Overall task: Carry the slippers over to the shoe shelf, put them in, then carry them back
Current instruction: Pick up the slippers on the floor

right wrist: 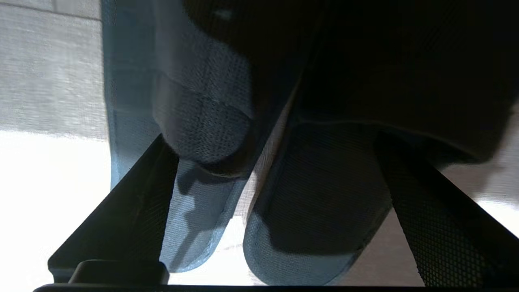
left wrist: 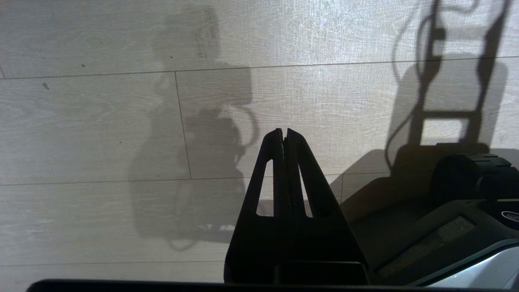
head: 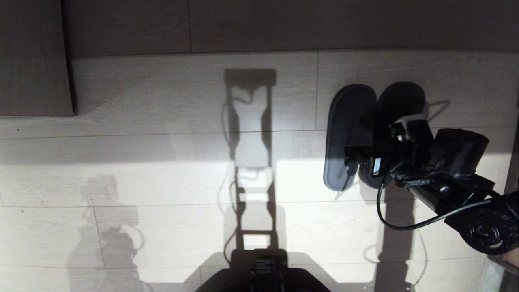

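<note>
I should next take hold of the pair of slippers by their adjoining inner edges with my right gripper, to carry them to the shoe shelf together.
The two dark grey slippers [head: 344, 121] lie side by side on the pale plank floor, at the right of the head view. My right gripper [head: 375, 140] hangs low over their near ends. In the right wrist view it [right wrist: 271, 138] is open, with one finger [right wrist: 121, 211] over the lighter slipper [right wrist: 194, 202] and the other finger [right wrist: 438, 219] over the darker slipper [right wrist: 320, 202]. Nothing is pinched between them. The broad strap [right wrist: 202, 121] shows just ahead. My left gripper [left wrist: 284, 132] hangs shut and empty over bare floor. The shoe shelf is out of view.
Shaded plank floor [head: 284, 24] runs along the far side, and a wood panel [head: 32, 56] juts out at the far left. A dark edge [head: 514, 162] stands close on the right. My base [head: 263, 275] sits at the near edge, with open floor [head: 162, 182] left of the slippers.
</note>
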Controlling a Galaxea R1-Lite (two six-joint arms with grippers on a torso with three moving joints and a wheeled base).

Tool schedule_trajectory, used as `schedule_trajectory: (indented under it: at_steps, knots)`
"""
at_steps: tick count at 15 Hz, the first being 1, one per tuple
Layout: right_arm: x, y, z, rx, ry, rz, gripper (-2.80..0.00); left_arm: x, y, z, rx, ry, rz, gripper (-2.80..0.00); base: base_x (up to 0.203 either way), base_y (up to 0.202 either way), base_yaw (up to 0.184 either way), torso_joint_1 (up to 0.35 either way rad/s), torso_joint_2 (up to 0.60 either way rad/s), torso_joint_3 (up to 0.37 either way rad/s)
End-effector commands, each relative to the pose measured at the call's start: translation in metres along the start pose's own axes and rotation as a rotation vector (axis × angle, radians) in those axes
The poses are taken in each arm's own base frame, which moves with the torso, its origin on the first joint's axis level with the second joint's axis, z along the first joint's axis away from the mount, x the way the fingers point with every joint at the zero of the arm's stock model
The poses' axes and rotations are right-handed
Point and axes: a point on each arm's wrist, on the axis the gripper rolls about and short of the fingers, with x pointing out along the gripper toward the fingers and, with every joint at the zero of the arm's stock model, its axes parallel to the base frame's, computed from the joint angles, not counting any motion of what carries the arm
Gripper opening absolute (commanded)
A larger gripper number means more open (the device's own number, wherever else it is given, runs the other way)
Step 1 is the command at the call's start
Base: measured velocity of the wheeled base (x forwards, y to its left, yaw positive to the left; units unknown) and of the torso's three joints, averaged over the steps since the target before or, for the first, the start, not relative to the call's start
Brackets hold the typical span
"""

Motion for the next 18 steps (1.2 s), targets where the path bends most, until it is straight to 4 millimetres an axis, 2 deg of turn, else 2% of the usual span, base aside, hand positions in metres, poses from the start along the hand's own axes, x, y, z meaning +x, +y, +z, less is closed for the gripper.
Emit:
schedule_trajectory:
  at_steps: [1, 5, 18]
  knots:
    - [0.007, 0.002, -0.005, 0.0, -0.008, -0.001, 0.0, 0.0, 0.0, 0.0, -0.001, 0.0, 0.0, -2.8, 0.0, 0.0, 0.0, 0.0, 0.0, 0.0]
    - [0.015, 0.002, 0.001, 0.008, -0.104, -0.026, 0.0, 0.0, 0.0, 0.0, -0.001, 0.0, 0.0, -2.8, 0.0, 0.0, 0.0, 0.0, 0.0, 0.0]
    - [0.02, -0.001, 0.001, -0.021, -0.115, -0.045, 0.0, 0.0, 0.0, 0.0, -0.001, 0.0, 0.0, -2.8, 0.0, 0.0, 0.0, 0.0, 0.0, 0.0]
